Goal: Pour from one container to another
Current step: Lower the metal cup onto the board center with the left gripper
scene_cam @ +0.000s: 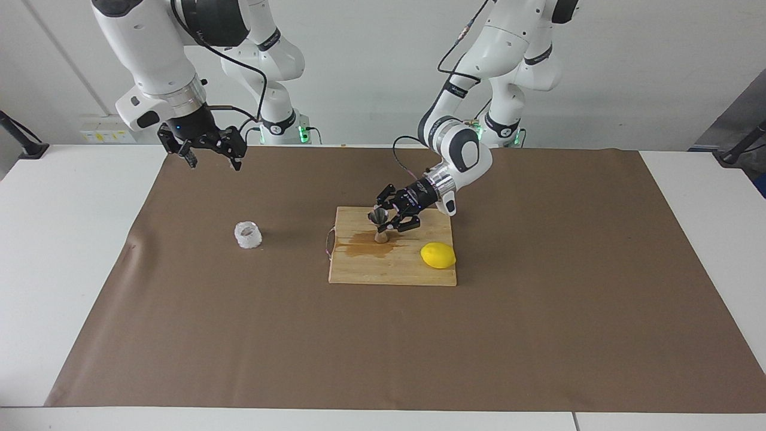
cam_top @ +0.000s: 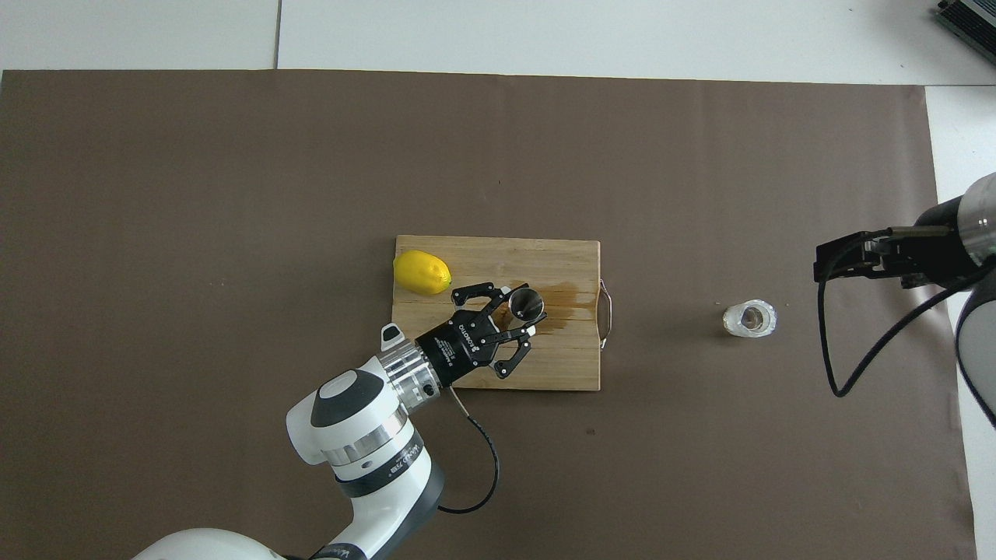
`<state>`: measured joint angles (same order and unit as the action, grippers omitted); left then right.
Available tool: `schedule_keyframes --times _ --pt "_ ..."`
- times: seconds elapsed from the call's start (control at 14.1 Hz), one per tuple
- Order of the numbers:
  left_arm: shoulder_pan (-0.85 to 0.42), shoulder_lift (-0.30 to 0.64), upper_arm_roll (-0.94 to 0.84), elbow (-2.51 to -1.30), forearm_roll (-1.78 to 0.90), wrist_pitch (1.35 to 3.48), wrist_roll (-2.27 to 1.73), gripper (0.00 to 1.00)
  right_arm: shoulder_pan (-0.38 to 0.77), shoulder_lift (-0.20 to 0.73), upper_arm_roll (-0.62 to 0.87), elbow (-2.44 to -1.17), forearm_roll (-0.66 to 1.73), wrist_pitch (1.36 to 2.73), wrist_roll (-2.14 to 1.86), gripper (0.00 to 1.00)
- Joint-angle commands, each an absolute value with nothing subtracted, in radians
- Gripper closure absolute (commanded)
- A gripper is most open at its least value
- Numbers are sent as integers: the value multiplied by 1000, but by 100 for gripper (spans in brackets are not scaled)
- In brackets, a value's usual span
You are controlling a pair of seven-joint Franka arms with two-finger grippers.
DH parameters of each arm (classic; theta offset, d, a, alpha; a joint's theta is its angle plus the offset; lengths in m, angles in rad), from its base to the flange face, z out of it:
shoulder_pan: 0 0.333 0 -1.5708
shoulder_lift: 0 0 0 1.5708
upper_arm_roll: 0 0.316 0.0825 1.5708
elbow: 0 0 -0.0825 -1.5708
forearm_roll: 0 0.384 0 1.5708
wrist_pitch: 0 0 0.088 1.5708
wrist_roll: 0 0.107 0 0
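The steel jigger is upright and low on the board's wet stain and would stand, so my left gripper releases it next.
The steel jigger is upright over the wet stain on the wooden cutting board. My left gripper reaches in low from the side and is shut on the jigger's waist. I cannot tell whether the jigger's base touches the board. The squat whitish cup stands alone on the brown mat toward the right arm's end. My right gripper hangs open and empty in the air over the mat near that cup, waiting.
A yellow lemon lies on the board's corner toward the left arm's end. A brown spill spreads across the board near its metal handle. The brown mat covers most of the white table.
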<state>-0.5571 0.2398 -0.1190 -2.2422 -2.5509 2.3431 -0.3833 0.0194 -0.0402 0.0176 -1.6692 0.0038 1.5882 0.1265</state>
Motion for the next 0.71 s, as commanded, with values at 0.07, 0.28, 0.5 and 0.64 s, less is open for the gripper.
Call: schedule_keyframes --times 0.07,0.28,0.5,0.64 --pt "-575 242 -110 -2246 -2635 2338 -337 65 8 -54 26 -1677 2 1583 141 0" --pt "-574 249 -110 -2246 -2635 2338 -337 51 8 -54 26 -1677 2 1583 141 0" --pt "-574 250 -110 -2246 -2635 2339 -337 40 8 -54 26 -1677 2 1583 141 0" --pt "-574 250 -109 -2246 -2634 2345 -336 0 8 -54 26 -1677 2 1583 141 0"
